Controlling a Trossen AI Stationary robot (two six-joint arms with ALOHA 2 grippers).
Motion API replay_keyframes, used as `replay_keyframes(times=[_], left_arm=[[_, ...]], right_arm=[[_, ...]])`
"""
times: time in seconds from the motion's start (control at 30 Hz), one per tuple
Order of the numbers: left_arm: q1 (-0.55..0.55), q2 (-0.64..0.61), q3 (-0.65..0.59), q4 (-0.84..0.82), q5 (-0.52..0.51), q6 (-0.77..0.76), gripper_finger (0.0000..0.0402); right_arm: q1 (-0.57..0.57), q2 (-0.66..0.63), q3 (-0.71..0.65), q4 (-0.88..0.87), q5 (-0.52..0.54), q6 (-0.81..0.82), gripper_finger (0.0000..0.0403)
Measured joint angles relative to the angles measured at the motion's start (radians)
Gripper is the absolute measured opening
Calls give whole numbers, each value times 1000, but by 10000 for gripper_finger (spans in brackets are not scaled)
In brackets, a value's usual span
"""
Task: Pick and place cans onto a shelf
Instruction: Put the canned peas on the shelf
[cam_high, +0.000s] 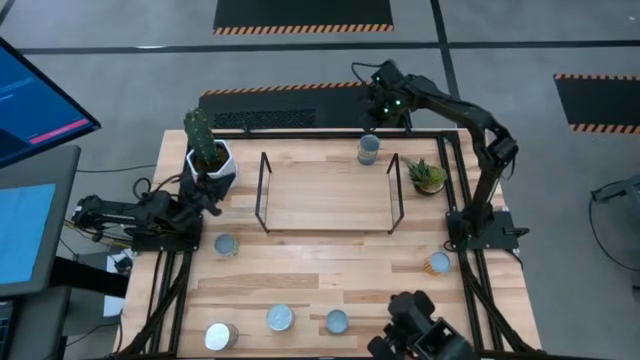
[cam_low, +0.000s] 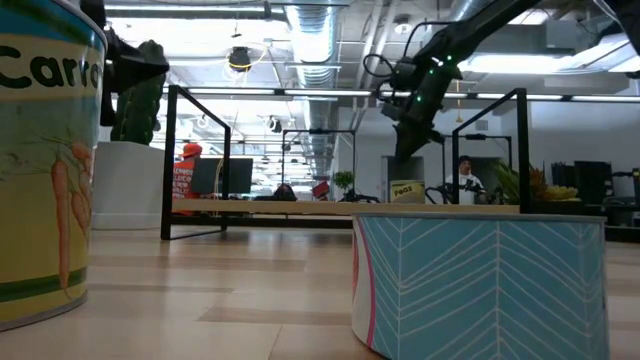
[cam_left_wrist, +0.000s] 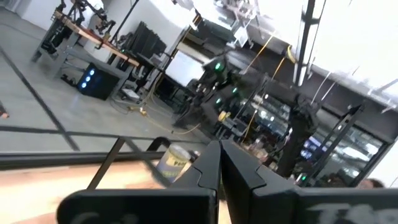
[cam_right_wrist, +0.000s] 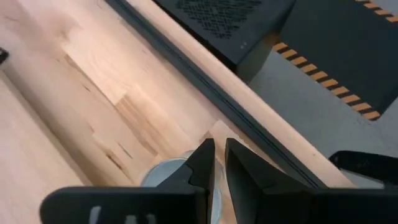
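The Peas can needs to go onto the shelf, so my right gripper will pick it up next by the rim of its silvery top (cam_high: 368, 142) (cam_right_wrist: 180, 163).
A can (cam_high: 368, 150) labelled Peas (cam_low: 407, 190) stands upright on the wood at the table's far edge, just behind the black rod shelf (cam_high: 262, 195). My right gripper (cam_high: 372, 125) hangs right above it, pointing down, fingers (cam_right_wrist: 202, 163) shut but for a narrow slit. The can's silvery top (cam_right_wrist: 177, 177) shows below them, and in the low view the fingertips (cam_low: 405, 165) stand clear of it. Other cans stand on the near half: one (cam_high: 225, 245), one (cam_high: 221, 335), one (cam_high: 280, 318), one (cam_high: 337, 321). My left gripper (cam_high: 210, 190) is shut and empty (cam_left_wrist: 219, 163) beside the cactus pot.
A white faceted pot with a cactus (cam_high: 208, 155) stands at the far left. A small spiky plant (cam_high: 427, 175) stands right of the shelf. A can with an orange-striped side stands near the right edge. A black device (cam_high: 420, 335) sits at the near edge. The shelf's floor (cam_high: 330, 195) is bare.
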Motion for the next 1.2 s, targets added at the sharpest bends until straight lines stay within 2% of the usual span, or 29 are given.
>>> replay_keyframes(times=[0.23,0.57,0.8,0.93,1.2], left_arm=[[0,0,0,-54,-1,-53,0],[0,0,0,-46,-6,-33,0],[0,0,0,-45,-7,-34,0],[0,0,0,-45,-7,-34,0],[0,0,0,-45,-6,-35,0]], right_arm=[[-16,10,-2,-144,-4,-4,64],[-9,10,-2,-73,13,-87,64],[1,10,-2,-79,14,-67,71],[5,10,-2,-78,23,-64,109],[29,10,-2,-77,39,-9,222]])
